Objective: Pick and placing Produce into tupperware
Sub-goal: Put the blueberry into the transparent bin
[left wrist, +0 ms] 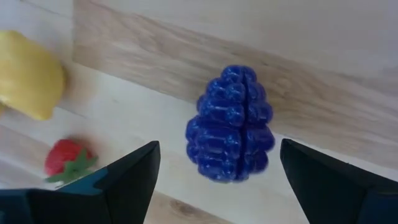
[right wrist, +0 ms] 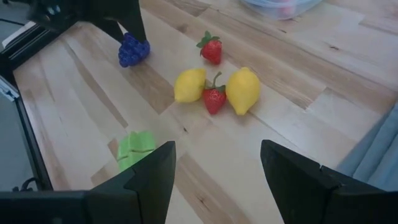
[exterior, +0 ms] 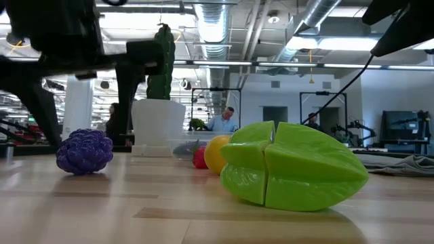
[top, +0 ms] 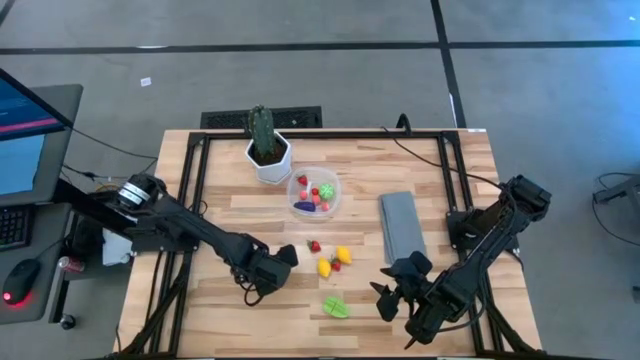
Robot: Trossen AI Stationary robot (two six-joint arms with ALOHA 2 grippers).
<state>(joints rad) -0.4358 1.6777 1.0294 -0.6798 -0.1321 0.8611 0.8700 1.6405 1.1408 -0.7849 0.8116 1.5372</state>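
Note:
Next, my left gripper grabs the purple berry by its wide end's bumpy sides to place it in the tupperware (top: pixel 330 205).
A purple berry (left wrist: pixel 231 124) lies on the table between the two fingers of my left gripper (left wrist: pixel 219 147), which points steeply down, open, with a gap on either side. In the low view the berry (exterior: pixel 84 151) rests on the wood under this gripper's dark fingers. More produce lies loose nearby: two yellow lemons (right wrist: pixel 242 90) (right wrist: pixel 189 84), two strawberries (right wrist: pixel 214 98) (right wrist: pixel 211 50) and a green starfruit (top: pixel 336 307). The clear tupperware (top: pixel 330 205) stands farther back with several pieces in it. My right gripper (right wrist: pixel 217 155) hangs open near the front right, above the table.
A white pot with a cactus (top: pixel 268 150) stands at the back, just left of the tupperware. A folded grey cloth (top: pixel 400 225) lies to its right. Black frame rails (top: pixel 190 180) run along the table's left and right sides.

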